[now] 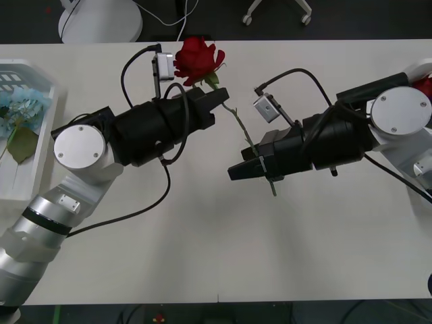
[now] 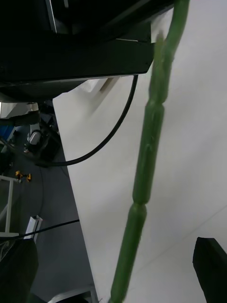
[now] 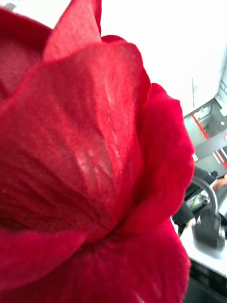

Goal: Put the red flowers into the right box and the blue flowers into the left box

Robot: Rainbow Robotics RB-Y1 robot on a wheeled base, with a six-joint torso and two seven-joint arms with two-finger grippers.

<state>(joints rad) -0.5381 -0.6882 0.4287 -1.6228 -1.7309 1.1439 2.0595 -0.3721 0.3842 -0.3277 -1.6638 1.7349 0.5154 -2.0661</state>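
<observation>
My left gripper covers the stem close under the petals, so my right gripper should grab the red flower's bare lower stem next.
A red flower hangs above the middle of the table, its thin green stem slanting down towards the right. My left gripper is shut on the stem just under the head, and the petals sit right against its camera. My right gripper is open around the lower stem, with one black finger on each side and apart from it. Blue flowers lie in the left box at the far left. At the right edge, another red flower peeks out behind my right arm.
Both forearms angle in over the white table, wrist cables looping above them. White chair bases stand beyond the far table edge. The near half of the table is bare.
</observation>
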